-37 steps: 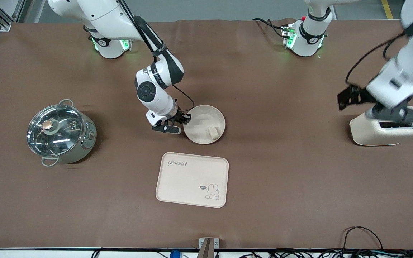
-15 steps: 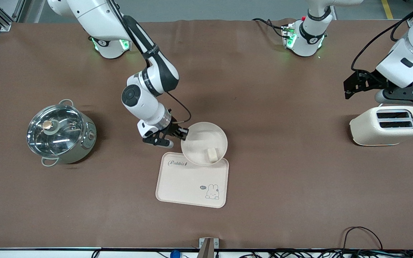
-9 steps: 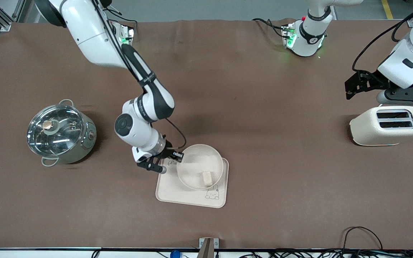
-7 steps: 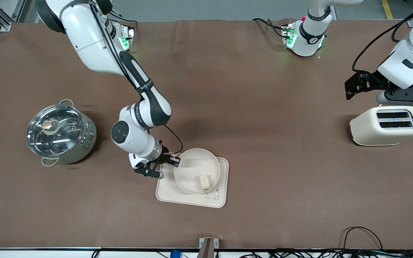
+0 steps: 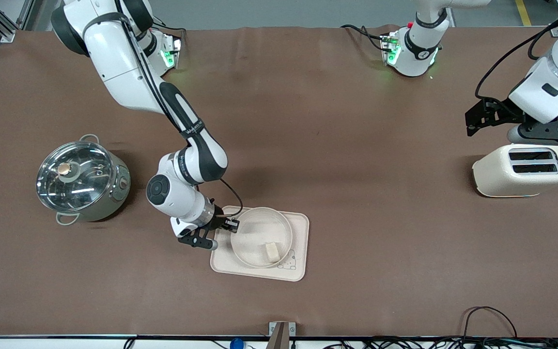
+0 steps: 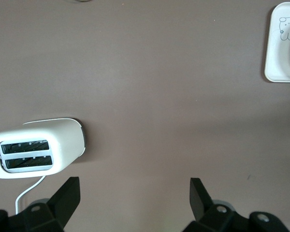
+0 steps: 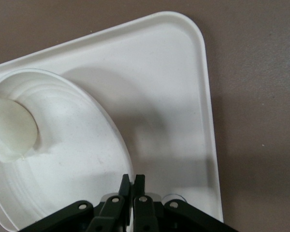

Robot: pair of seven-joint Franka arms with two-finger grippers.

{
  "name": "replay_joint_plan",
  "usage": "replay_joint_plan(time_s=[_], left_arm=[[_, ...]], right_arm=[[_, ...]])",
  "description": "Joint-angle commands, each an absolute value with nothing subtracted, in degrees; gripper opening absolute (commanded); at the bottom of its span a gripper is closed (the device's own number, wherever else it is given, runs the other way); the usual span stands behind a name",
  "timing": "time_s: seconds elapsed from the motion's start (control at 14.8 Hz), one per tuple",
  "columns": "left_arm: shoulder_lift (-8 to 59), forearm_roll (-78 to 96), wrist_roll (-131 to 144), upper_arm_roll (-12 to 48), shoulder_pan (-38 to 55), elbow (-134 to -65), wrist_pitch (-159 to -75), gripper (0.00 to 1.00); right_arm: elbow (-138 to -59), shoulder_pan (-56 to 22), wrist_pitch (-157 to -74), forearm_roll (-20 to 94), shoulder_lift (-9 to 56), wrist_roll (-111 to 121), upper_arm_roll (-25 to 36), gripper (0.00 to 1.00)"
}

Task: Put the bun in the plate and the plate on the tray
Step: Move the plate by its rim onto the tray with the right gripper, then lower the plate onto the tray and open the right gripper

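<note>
The right gripper is ready to release the plate, because the round cream plate's outline (image 5: 291, 237) lies low inside the rabbit tray's edge (image 5: 306, 238) and the plate would settle there.
My right gripper (image 5: 230, 225) is shut on the rim of the round cream plate (image 5: 252, 232), at the side toward the right arm's end of the table. The plate sits over the rectangular rabbit tray (image 5: 299, 228), its gripped side a little raised; I cannot tell whether it rests on the tray. The small cream bun (image 5: 271, 252) lies in the plate. The right wrist view shows the shut gripper (image 7: 133, 181) on the plate (image 7: 67, 145), the bun (image 7: 9, 128) and the tray (image 7: 169, 96). My left gripper (image 5: 511, 130) waits open and empty (image 6: 133, 203) above the table beside the toaster.
A cream toaster (image 5: 523, 169) stands at the left arm's end of the table and also shows in the left wrist view (image 6: 38, 147). A steel pot with a glass lid (image 5: 83, 179) stands at the right arm's end. Cables run along the near edge.
My right gripper has carried the plate with the bun from the table toward the front camera and over the tray. The left gripper rose off the toaster early, then held still.
</note>
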State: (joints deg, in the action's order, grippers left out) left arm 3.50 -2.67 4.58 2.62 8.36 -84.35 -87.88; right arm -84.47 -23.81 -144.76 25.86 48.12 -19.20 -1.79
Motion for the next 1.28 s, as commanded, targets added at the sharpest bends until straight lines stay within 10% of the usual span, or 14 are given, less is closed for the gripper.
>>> replay_joint_plan(time_s=[0.0, 0.14, 0.54, 1.22], left_arm=[[2.99, -2.02, 4.22, 2.2, 8.44, -84.46, -88.07, 1.0], [2.81, -2.11, 4.31, 2.2, 8.44, -84.55, -87.89, 1.0], [2.81, -2.2, 4.66, 2.29, 8.53, -84.46, -87.89, 1.0], [2.81, -2.11, 4.57, 2.29, 8.53, -84.46, -87.8, 1.0]], right_arm=[[-83.41, -23.64, -144.05, 27.25, 48.16, -18.02, -2.29, 0.04], [-83.41, -23.38, -143.88, 27.07, 47.9, -17.93, -2.37, 0.18], [-84.29, -23.03, -140.2, 27.07, 46.06, -18.28, -2.29, 1.0], [-83.85, -17.59, -108.49, 17.86, 32.54, -13.21, 2.37, 1.0]])
